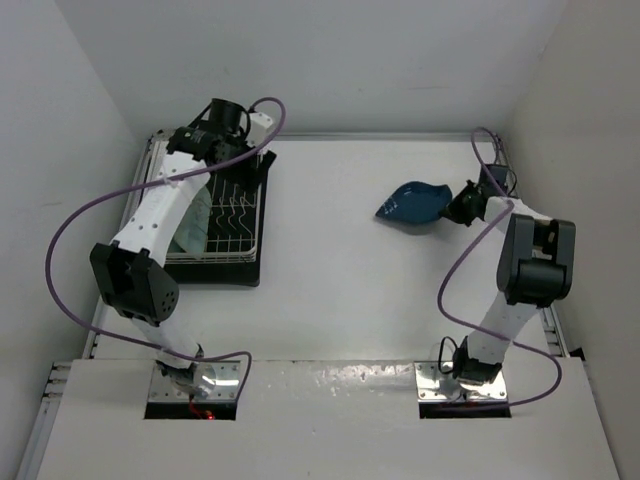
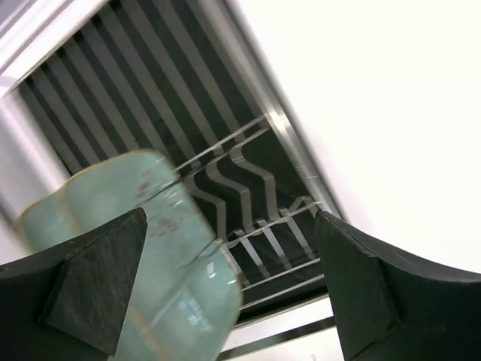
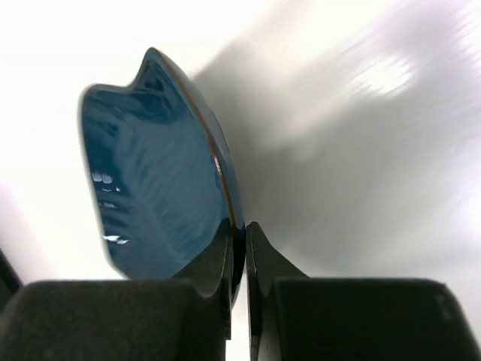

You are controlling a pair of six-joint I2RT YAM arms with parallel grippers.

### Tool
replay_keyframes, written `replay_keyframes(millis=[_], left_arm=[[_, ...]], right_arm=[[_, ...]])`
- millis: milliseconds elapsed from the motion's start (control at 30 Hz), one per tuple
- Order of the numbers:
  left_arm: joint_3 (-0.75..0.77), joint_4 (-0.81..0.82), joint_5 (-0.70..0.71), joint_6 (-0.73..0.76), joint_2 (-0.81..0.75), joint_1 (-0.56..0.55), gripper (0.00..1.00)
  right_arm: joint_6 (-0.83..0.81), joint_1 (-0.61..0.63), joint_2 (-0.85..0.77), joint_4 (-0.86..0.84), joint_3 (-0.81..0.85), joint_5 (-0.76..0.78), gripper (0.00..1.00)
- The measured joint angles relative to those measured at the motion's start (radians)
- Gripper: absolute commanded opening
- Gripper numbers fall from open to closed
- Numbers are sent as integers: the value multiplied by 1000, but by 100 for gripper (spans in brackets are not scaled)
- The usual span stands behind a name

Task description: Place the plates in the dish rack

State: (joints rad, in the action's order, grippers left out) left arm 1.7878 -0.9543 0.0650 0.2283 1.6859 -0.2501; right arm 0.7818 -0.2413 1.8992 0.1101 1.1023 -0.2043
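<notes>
The dark blue leaf-shaped dish has to go between the rack wires, so the left gripper should next grab the dish's free rim (image 1: 387,206) and leave the dish's opposite edge free.
The white wire dish rack (image 1: 238,215) stands on its black drip tray (image 1: 222,274) at the far left. A pale mint-green plate (image 1: 194,224) leans inside it, partly under my left arm; I cannot make out a second mint plate. My left gripper (image 1: 252,172) hovers over the rack, open and empty. In the left wrist view the mint plate (image 2: 143,226) sits beside the left finger (image 2: 98,278), with the rack tines (image 2: 252,188) between the jaws. My right gripper (image 1: 458,208) is shut on the rim of the dark blue leaf-shaped dish (image 1: 414,203), held right of centre. It also shows in the right wrist view (image 3: 150,165).
White walls close in the table on the left, back and right. A purple cable loops from each arm. The right arm's base (image 1: 462,380) and the left arm's base (image 1: 195,382) sit at the near edge.
</notes>
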Motion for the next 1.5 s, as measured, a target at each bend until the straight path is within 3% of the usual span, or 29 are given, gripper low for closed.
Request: replay_keyframes(millis=[233,567,667,900,967,1000,1100,1167,1200,1233,1333,1500], left_arm=[[69,-30,-181,4,62,-116,98],[180,-31,-462,-28,141,-229,98],[179,-34,-492,-45,159,-246,81],[72,-26,-497,-64,145,-252,24],[40,-27,-508,-76,134,-245,13],[28,-29,-513,-81,125,-240,2],[16,-42,-536,-99,93,-222,0],[14,-56,-537,-102,67,-202,0],[13,-63,-536,-100,55,-192,0],[12,-76,-515,-100,44,-180,0],[13,-109,-426,-100,31,-119,0],[35,-163,-224,-125,28,38,0]], right_arm=[[-199,199,-327,84,-101,-18,0],[-248,457,-547,21,-171,-243,0],[-229,516,-558,-13,-175,-292,0],[-150,534,-586,-138,-224,-326,0],[-154,534,-585,-142,-237,-319,0],[-153,534,-581,-141,-243,-321,0],[-150,544,-572,-164,-246,-321,0],[-130,555,-568,-203,-246,-328,35],[-98,564,-566,-224,-243,-336,47],[-84,569,-563,-237,-237,-344,68],[-46,583,-551,-253,-198,-366,98],[-13,592,-539,-258,-169,-344,100]])
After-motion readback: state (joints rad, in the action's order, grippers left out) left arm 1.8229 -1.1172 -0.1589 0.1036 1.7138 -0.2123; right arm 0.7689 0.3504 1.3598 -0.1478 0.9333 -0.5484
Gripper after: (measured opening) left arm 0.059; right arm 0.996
